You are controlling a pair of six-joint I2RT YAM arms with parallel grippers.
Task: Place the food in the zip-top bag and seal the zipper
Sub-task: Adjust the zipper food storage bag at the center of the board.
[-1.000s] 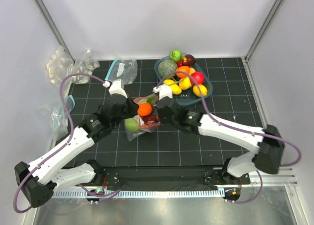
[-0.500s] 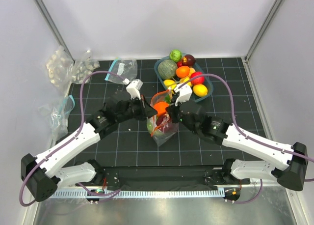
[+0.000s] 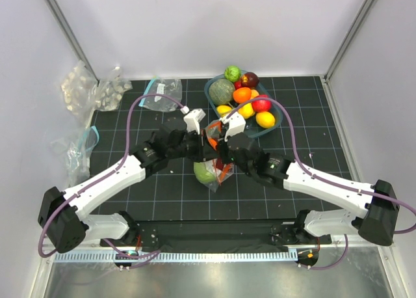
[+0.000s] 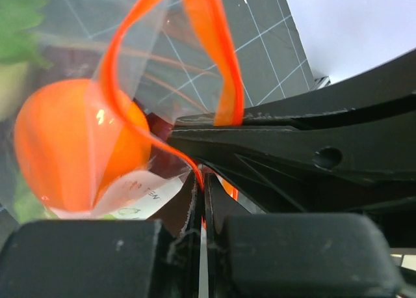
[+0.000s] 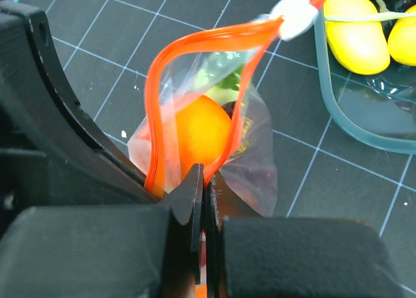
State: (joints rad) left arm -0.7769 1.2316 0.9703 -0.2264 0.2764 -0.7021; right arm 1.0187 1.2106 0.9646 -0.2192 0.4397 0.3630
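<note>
My left gripper's fingers are pinching the opposite side of the orange-red zipper, and the orange is inside the bag's opening. My right gripper will let go of the zipper now.
The zip-top bag (image 3: 211, 171) hangs off the table between my two grippers. An orange (image 5: 198, 132), a green cabbage (image 3: 205, 173) and a dark red packet are inside it. My left gripper (image 3: 205, 140) is shut on one side of the orange-red zipper (image 4: 208, 44); the left wrist view shows its jaws (image 4: 203, 181) pinching the strip. My right gripper (image 3: 219, 136) is shut on the opposite side of the strip (image 5: 205, 177). The mouth is open in a narrow loop, with a white slider (image 5: 296, 15) at its far end. More food lies in the teal tray (image 3: 278, 119).
The tray holds lemons (image 5: 354, 38), an orange, a red apple, a cabbage and other toy produce at the back right. A clear bag with a teal strip (image 3: 160, 92) lies at the back left. Crumpled plastic (image 3: 81, 83) and another bag (image 3: 81, 149) sit by the left wall.
Both grippers have moved to the right and closer together. They have brought the bag along to the right, with its mouth now narrower.
</note>
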